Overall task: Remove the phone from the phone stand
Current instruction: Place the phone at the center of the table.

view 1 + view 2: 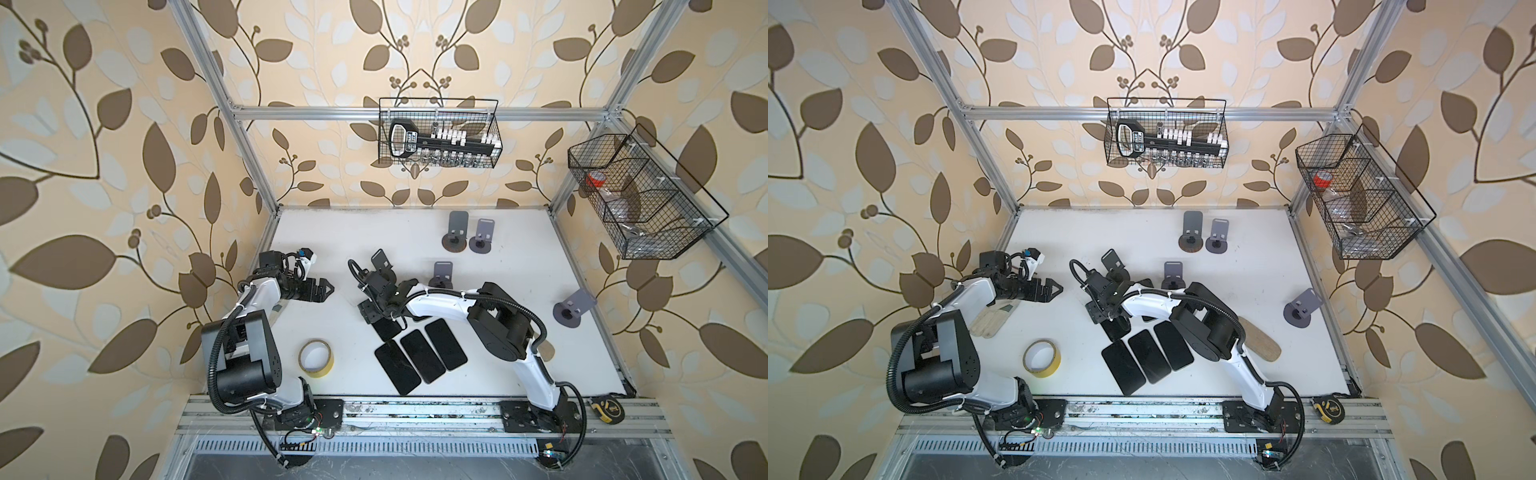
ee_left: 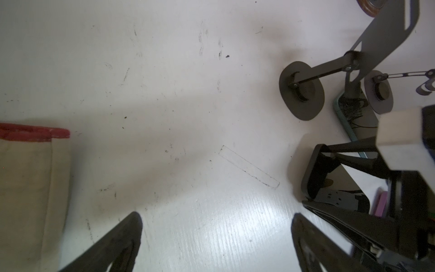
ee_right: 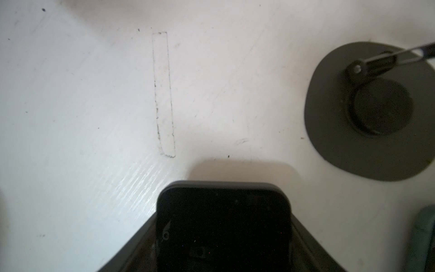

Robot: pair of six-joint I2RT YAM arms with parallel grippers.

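Note:
Flat, empty table lies just below the black phone [image 3: 223,223] and the phone would rest there, so it is time for my right gripper to release it.
A black phone [image 3: 223,223] sits between the two fingers of my right gripper [image 3: 223,245], which is shut on its side edges. It hangs a little above the white table and casts a shadow. The grey phone stand [image 1: 381,261] stands just behind the gripper with nothing on its plate; its round base [image 3: 372,113] shows in the right wrist view. In both top views my right gripper [image 1: 372,312] hides most of the phone. My left gripper [image 2: 217,237] is open over bare table, off to the left of the phone [image 2: 313,174].
Three dark phones [image 1: 422,355] lie side by side in front of the right arm. Several grey stands [image 1: 457,232] are spread over the back and right. A yellow tape roll [image 1: 316,357], gloves [image 1: 992,320], a tape measure [image 1: 606,409] and wall baskets [image 1: 436,133] are around.

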